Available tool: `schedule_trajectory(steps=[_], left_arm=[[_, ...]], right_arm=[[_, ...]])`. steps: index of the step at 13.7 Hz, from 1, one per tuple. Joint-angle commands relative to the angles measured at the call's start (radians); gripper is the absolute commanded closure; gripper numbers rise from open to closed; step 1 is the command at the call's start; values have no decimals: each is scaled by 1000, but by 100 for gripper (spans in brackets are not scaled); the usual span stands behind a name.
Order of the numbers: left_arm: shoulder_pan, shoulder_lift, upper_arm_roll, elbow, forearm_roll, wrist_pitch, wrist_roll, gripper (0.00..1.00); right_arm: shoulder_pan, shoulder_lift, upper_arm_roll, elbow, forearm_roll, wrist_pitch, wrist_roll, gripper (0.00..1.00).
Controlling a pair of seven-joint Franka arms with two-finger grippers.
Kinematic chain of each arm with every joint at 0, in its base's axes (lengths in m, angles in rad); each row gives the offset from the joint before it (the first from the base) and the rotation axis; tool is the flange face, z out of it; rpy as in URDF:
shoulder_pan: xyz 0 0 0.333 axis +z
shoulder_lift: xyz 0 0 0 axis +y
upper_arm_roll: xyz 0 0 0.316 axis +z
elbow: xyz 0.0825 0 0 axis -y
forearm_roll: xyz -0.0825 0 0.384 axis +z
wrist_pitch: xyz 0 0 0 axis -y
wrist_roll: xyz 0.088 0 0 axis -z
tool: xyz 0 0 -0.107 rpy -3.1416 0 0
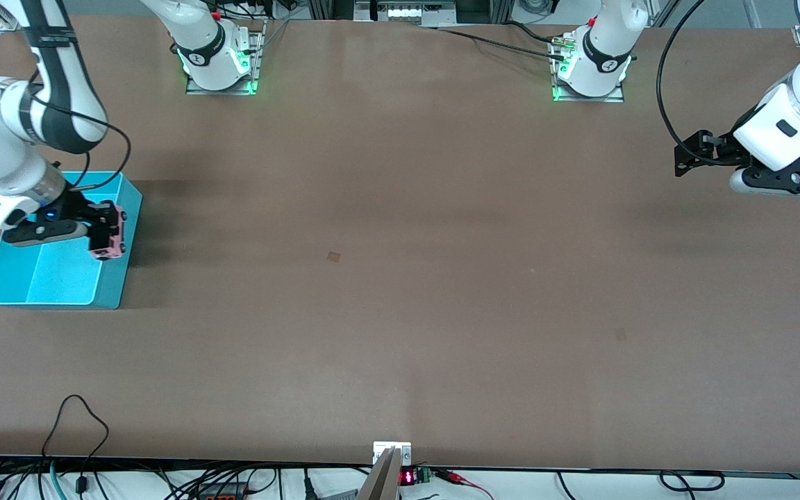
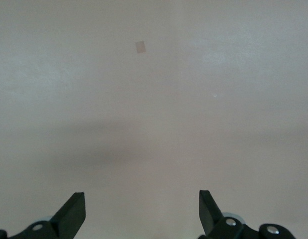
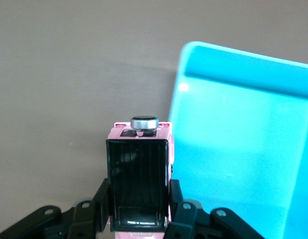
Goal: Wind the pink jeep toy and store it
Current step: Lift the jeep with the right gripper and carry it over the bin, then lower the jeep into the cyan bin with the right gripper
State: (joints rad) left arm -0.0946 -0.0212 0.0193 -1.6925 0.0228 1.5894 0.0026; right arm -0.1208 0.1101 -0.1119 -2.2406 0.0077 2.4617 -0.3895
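My right gripper should move the pink jeep toy about 12 cm across, over the cyan bin, and lower it about 11 cm next before letting go, since the toy still hangs outside the bin's rim.
My right gripper point(image 1: 105, 229) is shut on the pink jeep toy point(image 1: 114, 236) and holds it in the air over the rim of the cyan bin point(image 1: 112, 285), on the bin's side toward the table's middle. In the right wrist view the pink jeep toy point(image 3: 139, 174) shows its black ribbed roof between my fingers point(image 3: 101, 199), with the cyan bin point(image 3: 233, 149) beside it. My left gripper point(image 1: 692, 154) is open and empty, up in the air over the left arm's end of the table. Its fingers point(image 2: 74, 211) show only bare table below.
The brown table point(image 1: 400, 278) is bare apart from the bin. A small square mark point(image 1: 333, 256) lies near its middle. Cables point(image 1: 80, 430) hang along the edge nearest the front camera.
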Motion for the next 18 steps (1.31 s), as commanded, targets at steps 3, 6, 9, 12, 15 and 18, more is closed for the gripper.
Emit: schedule_trajectory(steps=[3,6,9,12,15,18], left_arm=[[-5,-13,-4,11,-4,-17,-13,0],[-7,-13,-6,14,-4,-17,-15,0],[-7,-13,-6,14,-4,-17,-15,0],[-7,-11,-6,16,-4,-23,-15,0],[-7,-11,-7,16,-4,-23,-15,0],[-7,-11,-6,16,-4,-36,-15,0]], right_arm=[[-134,26,12,35,0,-23,4,100],[-181,81,11,35,0,-18,3,100],[-201,147,11,35,-2,16,0,100],[-220,198,12,35,-2,68,-34,100],[-224,212,12,33,-2,74,-46,100],[-229,226,12,33,-2,74,-45,56]])
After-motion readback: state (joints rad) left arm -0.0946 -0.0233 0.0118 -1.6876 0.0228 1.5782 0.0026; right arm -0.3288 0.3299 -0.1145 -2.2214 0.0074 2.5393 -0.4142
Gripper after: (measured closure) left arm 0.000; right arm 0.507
